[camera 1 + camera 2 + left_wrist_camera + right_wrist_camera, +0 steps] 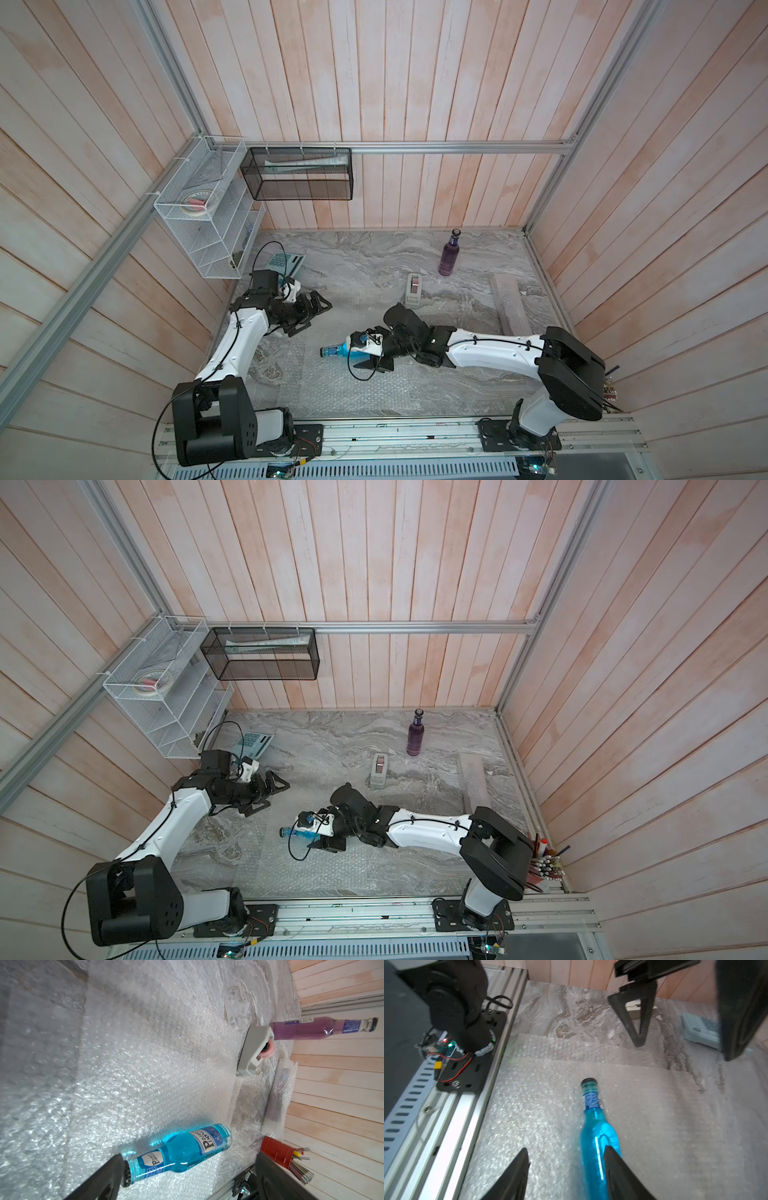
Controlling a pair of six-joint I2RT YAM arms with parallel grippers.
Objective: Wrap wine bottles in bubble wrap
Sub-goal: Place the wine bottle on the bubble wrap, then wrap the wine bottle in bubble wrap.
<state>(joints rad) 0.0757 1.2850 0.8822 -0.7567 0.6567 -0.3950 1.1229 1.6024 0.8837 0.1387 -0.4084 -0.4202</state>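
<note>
The bubble wrap sheet needs to be folded over the blue bottle (335, 352), so my right gripper should next pinch the sheet's edge nearest the metal bar.
A bright blue wine bottle (335, 352) (289, 833) (180, 1151) (596, 1136) lies on its side on a flat sheet of bubble wrap (332, 386) (291, 866) (135, 1064) (539, 1105). My right gripper (361, 351) (316, 834) (566, 1149) is open above the bottle's body. My left gripper (315, 318) (272, 799) (189, 1155) hangs wide open and empty, further left and back. A purple bottle (449, 255) (416, 735) (311, 1027) stands upright at the back. A rolled bubble-wrap tube (509, 303) (473, 781) (279, 1095) lies at the right.
A grey tape dispenser (413, 291) (379, 771) (254, 1051) sits near the purple bottle. A calculator (284, 262) (251, 744) lies at the back left. A red cup of pens (274, 1151) stands by the right wall. Wire baskets (199, 212) (299, 174) hang on the walls.
</note>
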